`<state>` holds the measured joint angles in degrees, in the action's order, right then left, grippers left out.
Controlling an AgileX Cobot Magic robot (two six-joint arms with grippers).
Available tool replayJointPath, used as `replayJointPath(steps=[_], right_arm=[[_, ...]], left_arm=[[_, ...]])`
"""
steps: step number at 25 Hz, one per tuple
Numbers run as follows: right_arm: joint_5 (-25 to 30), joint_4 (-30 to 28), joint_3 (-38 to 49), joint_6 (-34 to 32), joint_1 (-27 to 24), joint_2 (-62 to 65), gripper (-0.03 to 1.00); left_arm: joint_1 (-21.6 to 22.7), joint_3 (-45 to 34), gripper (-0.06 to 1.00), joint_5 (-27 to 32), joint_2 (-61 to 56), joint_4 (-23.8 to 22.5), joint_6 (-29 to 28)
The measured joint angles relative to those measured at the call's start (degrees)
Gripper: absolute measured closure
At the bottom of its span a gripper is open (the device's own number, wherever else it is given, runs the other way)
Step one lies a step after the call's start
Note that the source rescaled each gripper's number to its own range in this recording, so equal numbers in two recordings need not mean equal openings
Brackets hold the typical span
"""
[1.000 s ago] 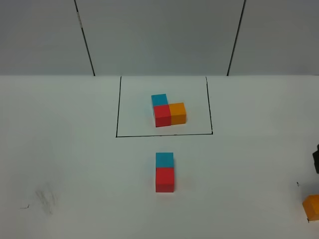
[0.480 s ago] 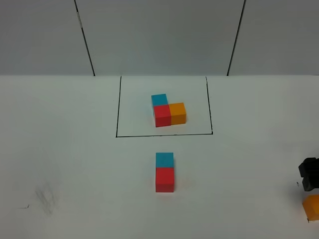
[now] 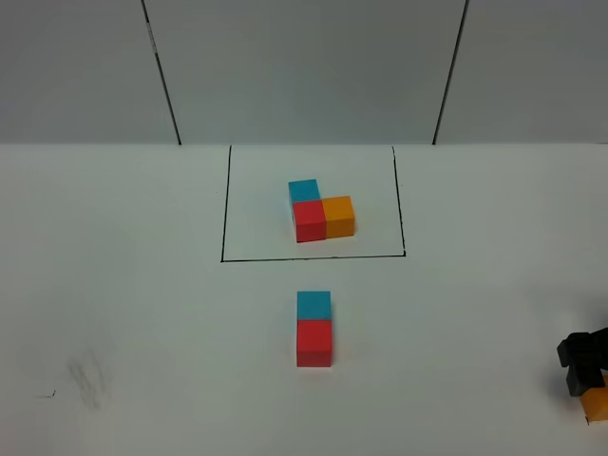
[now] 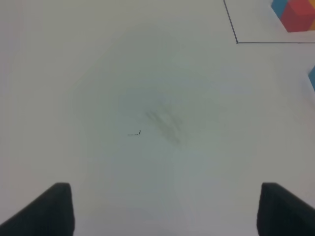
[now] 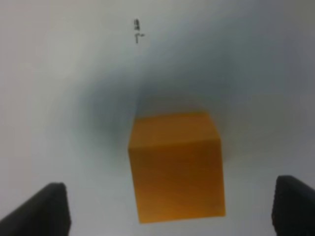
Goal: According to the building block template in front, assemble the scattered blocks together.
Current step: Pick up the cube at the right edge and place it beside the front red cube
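My right gripper comes down, before it closes on the loose orange cube, since the gripper's fingers stand above the loose orange cube's top [image 3: 597, 403].
The template [image 3: 321, 217] is an L of blue, red and orange cubes inside a thin black drawn rectangle at the table's middle back. In front of it a loose blue cube [image 3: 313, 305] touches a loose red cube [image 3: 314, 343], blue behind red. The loose orange cube [image 3: 597, 405] lies at the far right edge, partly covered by my right gripper [image 3: 581, 367]. In the right wrist view the orange cube [image 5: 176, 166] sits between the open fingers [image 5: 49, 209], untouched. My left gripper [image 4: 162, 211] is open over bare table and out of the exterior view.
The white table [image 3: 142, 313] has a faint grey smudge [image 3: 87, 378] at the front left, also in the left wrist view [image 4: 165, 123]. A small black mark [image 5: 137, 30] lies beyond the orange cube. Grey wall panels stand behind the table.
My right gripper has come in from the right edge and moved forward and down over the orange cube, now covering part of it. The cubes have not moved.
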<state>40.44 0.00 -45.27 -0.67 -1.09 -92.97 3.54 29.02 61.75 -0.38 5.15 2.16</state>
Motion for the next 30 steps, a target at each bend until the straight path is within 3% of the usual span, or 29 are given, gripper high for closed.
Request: replayJointPath(steps=[21, 24, 28, 30], right_arm=[[-6.52, 0.71, 2.30, -0.39, 0.00, -6.90, 0.14], [-6.83, 0.65, 2.35, -0.39, 0.00, -6.90, 0.29], [-6.95, -0.32, 2.35, -0.34, 0.00, -6.90, 0.78], [-7.02, -1.14, 2.35, 0.01, 0.00, -6.90, 0.77]], left_arm=[[0.00, 0.00, 0.15, 0.00, 0.00, 0.00, 0.00], [0.00, 0.00, 0.15, 0.00, 0.00, 0.00, 0.00], [0.00, 0.00, 0.15, 0.00, 0.00, 0.00, 0.00], [0.00, 0.00, 0.15, 0.00, 0.00, 0.00, 0.00]])
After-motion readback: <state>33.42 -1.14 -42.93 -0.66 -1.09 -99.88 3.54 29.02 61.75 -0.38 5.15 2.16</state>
